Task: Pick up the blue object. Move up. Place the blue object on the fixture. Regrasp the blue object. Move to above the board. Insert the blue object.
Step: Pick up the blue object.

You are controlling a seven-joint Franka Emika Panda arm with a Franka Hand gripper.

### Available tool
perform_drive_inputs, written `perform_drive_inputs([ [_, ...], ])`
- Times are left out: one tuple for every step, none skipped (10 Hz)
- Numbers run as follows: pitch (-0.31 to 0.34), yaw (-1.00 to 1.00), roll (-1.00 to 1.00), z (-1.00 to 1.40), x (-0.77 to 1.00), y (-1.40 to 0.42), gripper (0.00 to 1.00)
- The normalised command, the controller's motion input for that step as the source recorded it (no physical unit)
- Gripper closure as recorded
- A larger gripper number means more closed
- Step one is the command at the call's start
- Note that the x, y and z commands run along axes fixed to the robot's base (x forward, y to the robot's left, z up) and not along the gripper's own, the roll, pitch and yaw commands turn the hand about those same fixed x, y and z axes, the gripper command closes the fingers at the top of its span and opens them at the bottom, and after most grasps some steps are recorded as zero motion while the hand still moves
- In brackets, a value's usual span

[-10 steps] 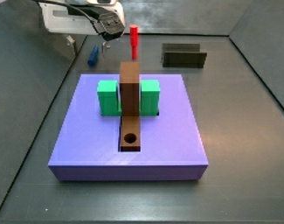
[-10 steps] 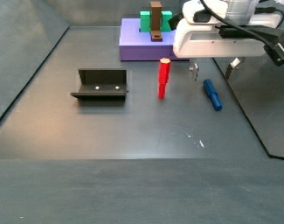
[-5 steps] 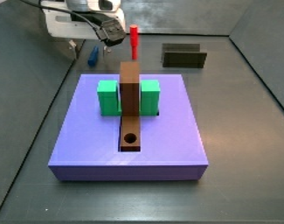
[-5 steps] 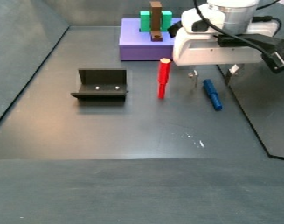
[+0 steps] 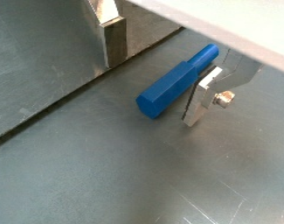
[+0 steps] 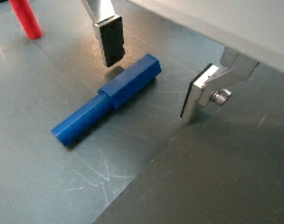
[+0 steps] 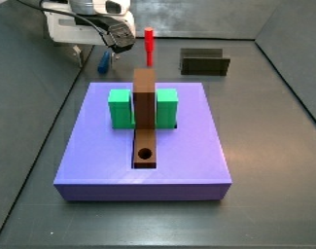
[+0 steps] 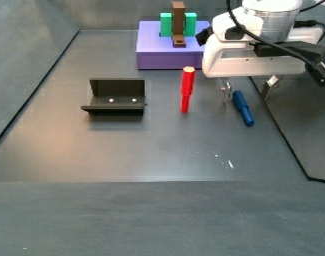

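The blue peg has to go on the fixture for regrasping, so my gripper should next grab it by its thicker end (image 7: 104, 62) (image 5: 165, 91).
The blue object (image 6: 109, 96) is a short blue peg lying flat on the grey floor, also seen as the blue object (image 5: 176, 80). My gripper (image 6: 155, 70) is open just above it, with one finger on each side of its thicker end and neither touching it. In both side views the gripper (image 8: 250, 88) hangs over the peg (image 8: 242, 107), which shows clearly below the hand (image 7: 112, 49). The dark fixture (image 8: 115, 97) stands apart on the floor. The purple board (image 7: 147, 146) carries green blocks and a brown strip with a hole.
A thin red upright peg (image 8: 188, 90) stands on the floor close beside the blue object, also seen in a wrist view (image 6: 25, 19). The floor's dark edge line (image 8: 292, 130) runs just past the peg.
The gripper has come down a little over the blue object and stays open. The peg, fixture and board have not moved.
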Motion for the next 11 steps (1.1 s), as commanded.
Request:
perform_drive_inputs([
  [-0.203,0.0,-0.03,-0.1,0.07,0.0,0.0],
  [-0.241,0.0,-0.04,-0.13,0.05,0.0,0.0],
  [-0.28,0.0,-0.04,-0.15,0.0,0.0,0.0],
  [-0.291,0.0,-0.06,-0.15,0.0,0.0,0.0],
  [-0.254,0.0,-0.08,-0.13,0.0,0.0,0.0],
  [-0.173,0.0,-0.06,-0.11,0.0,0.0,0.0],
  [0.0,0.0,-0.01,0.0,0.02,0.0,0.0],
  [0.0,0.0,0.0,0.0,0.0,0.0,0.0],
  [0.0,0.0,0.0,0.0,0.0,0.0,1.0],
  [0.0,0.0,0.0,0.0,0.0,0.0,1.0],
  [0.0,0.0,0.0,0.0,0.0,0.0,1.0],
])
